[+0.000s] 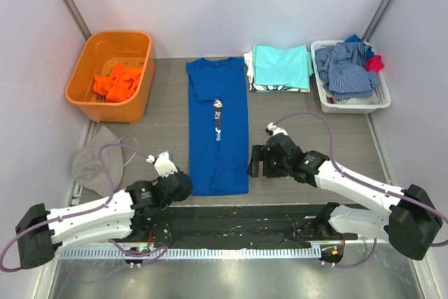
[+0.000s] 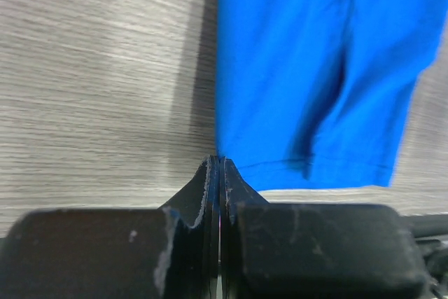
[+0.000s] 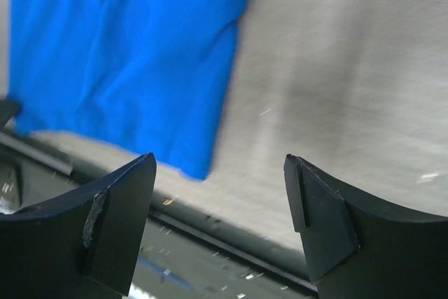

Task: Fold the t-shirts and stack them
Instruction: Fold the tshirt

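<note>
My right gripper should fold the hem toward the collar (image 1: 215, 62) next, so it needs to grab the blue t-shirt by its free hem corner (image 1: 246, 191), opposite my left gripper.
A royal blue t-shirt (image 1: 218, 138) lies folded into a long strip in the middle of the table, collar at the far end. My left gripper (image 1: 183, 184) is at its near left corner. In the left wrist view the jaws (image 2: 220, 160) are shut, pinching the left edge of the blue t-shirt (image 2: 315, 68) just above the hem. My right gripper (image 1: 255, 162) stands open by the near right corner. The corner of the blue t-shirt (image 3: 126, 54) lies on the table just beyond the fingers, and the right gripper (image 3: 220, 162) holds nothing. An aqua t-shirt (image 1: 281, 66) tops a folded stack at the back. An orange t-shirt (image 1: 117, 82) lies in the bin.
An orange bin (image 1: 112, 36) stands at the back left. A white basket (image 1: 353, 107) at the back right holds a blue-and-white checked garment (image 1: 346, 68) and a red cloth (image 1: 376, 63). A grey cap (image 1: 94, 160) lies at the left edge. A black strip (image 1: 238, 220) runs along the near edge.
</note>
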Robot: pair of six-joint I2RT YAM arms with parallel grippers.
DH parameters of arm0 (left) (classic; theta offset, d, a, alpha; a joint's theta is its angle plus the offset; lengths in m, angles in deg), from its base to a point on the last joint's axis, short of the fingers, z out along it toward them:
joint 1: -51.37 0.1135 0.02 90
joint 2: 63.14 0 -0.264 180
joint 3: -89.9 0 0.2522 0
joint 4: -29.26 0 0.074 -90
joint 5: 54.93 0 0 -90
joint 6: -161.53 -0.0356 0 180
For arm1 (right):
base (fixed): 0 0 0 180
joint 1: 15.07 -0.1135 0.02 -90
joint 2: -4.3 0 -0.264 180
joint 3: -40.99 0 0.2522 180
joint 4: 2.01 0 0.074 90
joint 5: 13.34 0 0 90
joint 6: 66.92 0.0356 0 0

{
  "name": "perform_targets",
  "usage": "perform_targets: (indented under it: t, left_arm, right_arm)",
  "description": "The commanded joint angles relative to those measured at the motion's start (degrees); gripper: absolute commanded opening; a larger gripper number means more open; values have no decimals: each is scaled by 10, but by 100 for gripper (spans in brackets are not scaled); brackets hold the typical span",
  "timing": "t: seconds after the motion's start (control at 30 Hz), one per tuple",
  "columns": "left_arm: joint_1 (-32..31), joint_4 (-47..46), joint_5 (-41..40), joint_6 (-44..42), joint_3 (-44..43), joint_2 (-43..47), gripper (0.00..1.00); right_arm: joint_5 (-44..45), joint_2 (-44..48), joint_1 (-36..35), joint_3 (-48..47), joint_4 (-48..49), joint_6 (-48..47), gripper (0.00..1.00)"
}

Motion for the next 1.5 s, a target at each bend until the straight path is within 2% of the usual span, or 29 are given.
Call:
perform_targets:
  t: [0.0,0.3,0.47,0.77,0.87,0.97,1.0,1.1,1.3,1.47]
  left_arm:
    - [-1,5,-16,-2,-8,-26,0]
    - [-1,-3,-16,-10,-10,-26,0]
    - [-1,-3,-14,-9,-7,-21,0]
    - [-1,-1,-10,-7,-1,-11,0]
    - [-1,3,-11,-5,1,-5,0]
    - [-1,7,-11,-4,2,0,0]
    - [-1,8,-12,-4,2,0,0]
    - [-1,12,-12,-5,1,1,0]
    - [-4,26,28,-2,-3,11,0]
    - [-42,64,21,36,-12,53,0]
  right_arm:
    - [49,-3,-75,4,50,87,83]
    - [83,-15,-125,52,96,153,80]
    - [92,-53,-136,82,146,171,67]
    - [101,-132,-173,69,186,186,58]
    - [98,-141,-178,68,191,189,50]
    - [99,-142,-184,66,186,193,38]
    - [99,-142,-185,66,184,193,27]
    - [102,-134,-195,67,171,200,1]
    - [142,-84,-245,50,91,226,1]
    - [154,-40,-283,31,11,244,1]
